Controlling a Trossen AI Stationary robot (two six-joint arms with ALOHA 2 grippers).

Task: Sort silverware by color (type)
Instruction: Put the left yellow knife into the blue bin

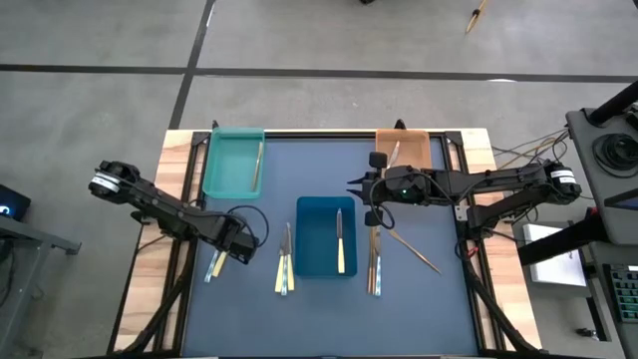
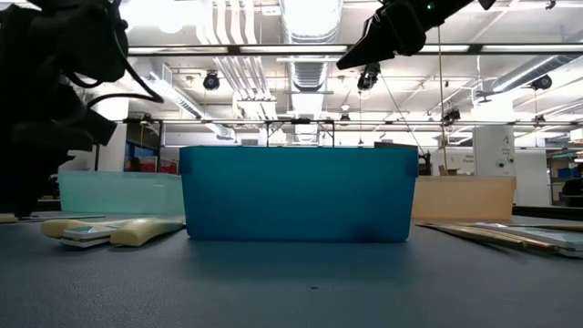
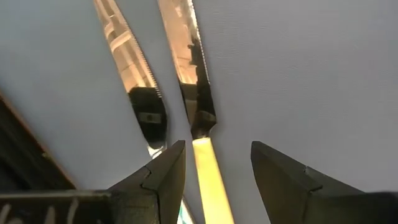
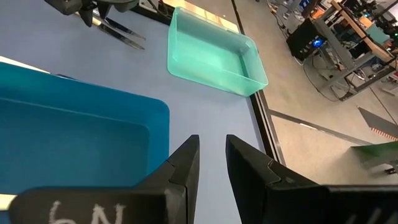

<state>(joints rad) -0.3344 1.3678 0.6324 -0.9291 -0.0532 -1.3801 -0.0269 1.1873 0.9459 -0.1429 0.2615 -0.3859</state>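
My left gripper is to sort the knife by color, so it needs to grip the knife by its cream-yellow handle (image 3: 212, 190) next.
Two knives lie side by side on the dark mat at the near left (image 1: 214, 265). My left gripper (image 3: 217, 163) points down over them, open. Its fingers stand on either side of the cream-yellow handle (image 3: 212, 190) of one knife, whose blade (image 3: 185, 56) runs on ahead. I cannot tell whether they touch it. The second knife (image 3: 134, 68) lies just outside one finger (image 3: 165, 177). My right gripper (image 4: 212, 155) hangs high over the mat between the blue tray (image 1: 327, 261) and the orange tray (image 1: 419, 148). Only a narrow gap shows between its fingers, with nothing in it.
The teal tray (image 1: 227, 165), the blue tray and the orange tray each hold a utensil. More silverware lies left of the blue tray (image 1: 284, 267) and right of it (image 1: 374, 267). A slim gold piece (image 1: 411, 247) lies slanted nearby. Black rails edge the mat.
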